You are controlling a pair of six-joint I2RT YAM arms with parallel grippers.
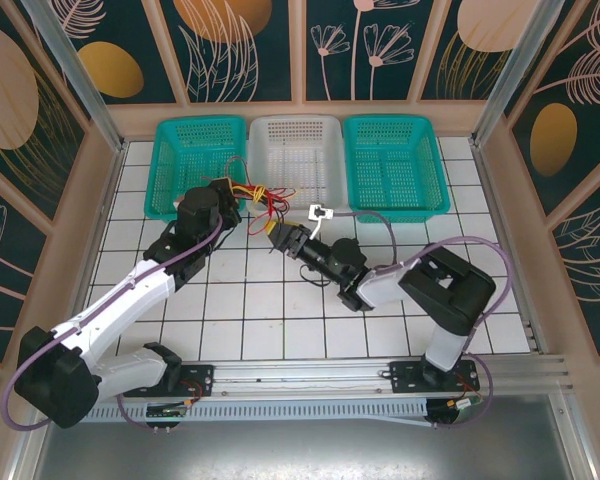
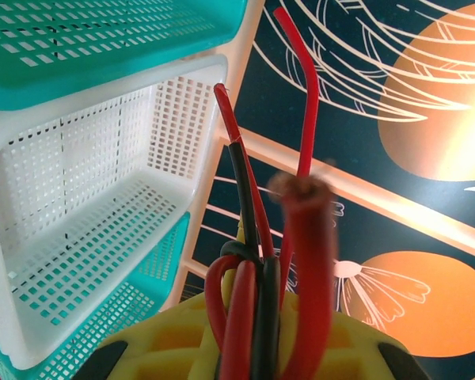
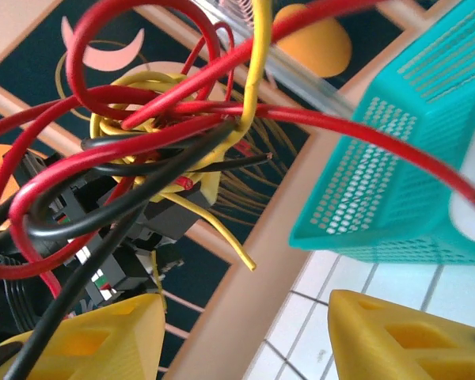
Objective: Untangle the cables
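The right gripper grabs the yellow cable next by its loose end sticking out of the knot, to untangle it from the heap of cables.
The cables (image 1: pixel 263 199) are a tangled bunch of thin red, black and yellow wires, held up just in front of the white basket (image 1: pixel 298 150). My left gripper (image 1: pixel 232 196) is shut on one end of the bunch. In the left wrist view red and black cables (image 2: pixel 253 309) are squeezed between its yellow fingers (image 2: pixel 162 344), with loose ends sticking out past them. My right gripper (image 1: pixel 278 233) sits just below and right of the tangle. Its yellow fingers (image 3: pixel 95 340) stand open with nothing between them, and the knot of cables (image 3: pixel 166 127) hangs ahead of them.
Three baskets line the back wall: a teal basket (image 1: pixel 195 165) on the left, the white one in the middle, a teal basket (image 1: pixel 392 165) on the right. A small white piece (image 1: pixel 320 211) is fixed to the right arm at its wrist. Walls enclose the tiled table (image 1: pixel 280 320).
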